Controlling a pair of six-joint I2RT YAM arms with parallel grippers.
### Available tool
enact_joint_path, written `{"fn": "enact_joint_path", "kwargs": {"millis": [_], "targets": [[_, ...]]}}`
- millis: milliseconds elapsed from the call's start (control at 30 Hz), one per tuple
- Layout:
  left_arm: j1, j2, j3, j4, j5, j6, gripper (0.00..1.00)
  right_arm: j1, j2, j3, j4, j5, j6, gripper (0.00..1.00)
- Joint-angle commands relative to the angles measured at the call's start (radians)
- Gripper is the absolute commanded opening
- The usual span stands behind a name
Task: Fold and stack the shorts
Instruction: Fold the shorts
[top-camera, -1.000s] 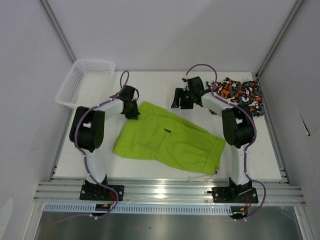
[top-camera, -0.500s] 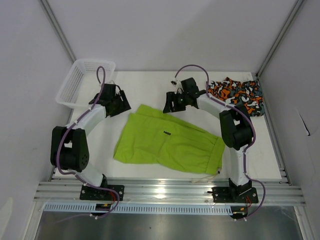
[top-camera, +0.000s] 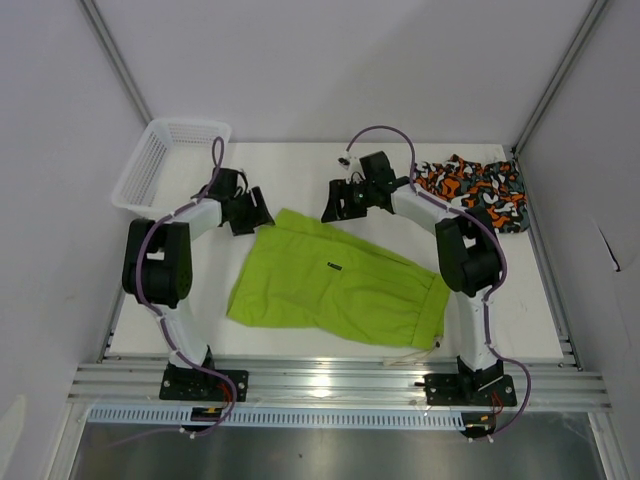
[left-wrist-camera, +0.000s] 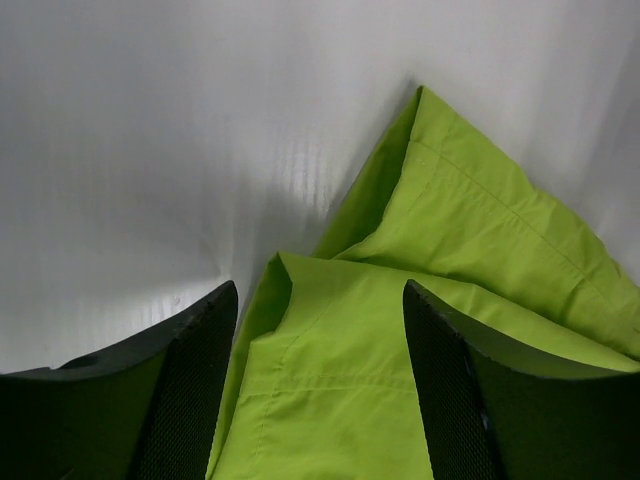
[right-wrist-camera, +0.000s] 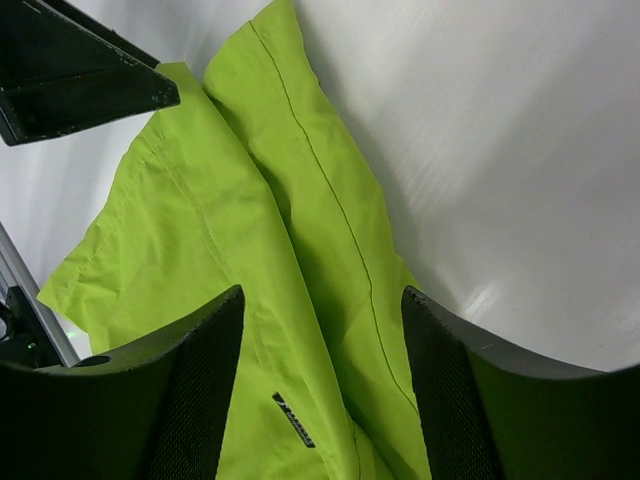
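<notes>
In the left wrist view my left gripper's fingers are down level with the green shorts' raised fold, so it is now time to close on that fold.
The lime green shorts (top-camera: 335, 285) lie folded flat on the white table, slanting from back left to front right. The left gripper (top-camera: 253, 212) hovers open at their back left corner. In the left wrist view that corner of the green shorts (left-wrist-camera: 330, 390) lies loose between the spread left gripper (left-wrist-camera: 320, 380) fingers. The right gripper (top-camera: 335, 203) is open over the back edge. The right wrist view shows the green fabric (right-wrist-camera: 250, 250) and a small black label (right-wrist-camera: 293, 418) beneath the right gripper (right-wrist-camera: 320, 390). The camo shorts (top-camera: 480, 190) lie bunched at the back right corner.
A white mesh basket (top-camera: 165, 165) stands tilted at the back left corner. A white drawstring (top-camera: 410, 352) trails from the green shorts near the front rail. White walls with metal posts close in the table on three sides.
The left gripper has opened and let go of the green shorts' back left corner, drawn back left, then returned close. The right gripper has moved left along the back edge.
</notes>
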Motion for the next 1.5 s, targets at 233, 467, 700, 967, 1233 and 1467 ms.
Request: {"fn": "enact_joint_path", "kwargs": {"millis": [233, 467, 700, 967, 1233, 1467], "targets": [[0.009, 0.041, 0.042, 0.066, 0.093, 0.063, 0.37, 0.007, 0.039, 0.065, 0.030, -0.037, 0.011, 0.65], [0.010, 0.063, 0.054, 0.081, 0.111, 0.060, 0.09, 0.009, 0.079, 0.096, 0.042, -0.050, 0.032, 0.65], [0.010, 0.031, 0.030, 0.100, 0.123, 0.055, 0.00, 0.016, 0.195, 0.251, -0.047, -0.045, 0.034, 0.63], [0.012, -0.080, -0.029, 0.120, 0.160, 0.038, 0.00, 0.023, 0.278, 0.386, -0.154, -0.066, 0.006, 0.56], [0.012, -0.202, -0.101, 0.174, 0.195, -0.022, 0.00, 0.053, 0.366, 0.545, -0.337, -0.048, -0.049, 0.52], [0.012, -0.259, -0.109, 0.186, 0.202, -0.054, 0.00, 0.061, 0.369, 0.547, -0.355, -0.056, -0.063, 0.35]]}}
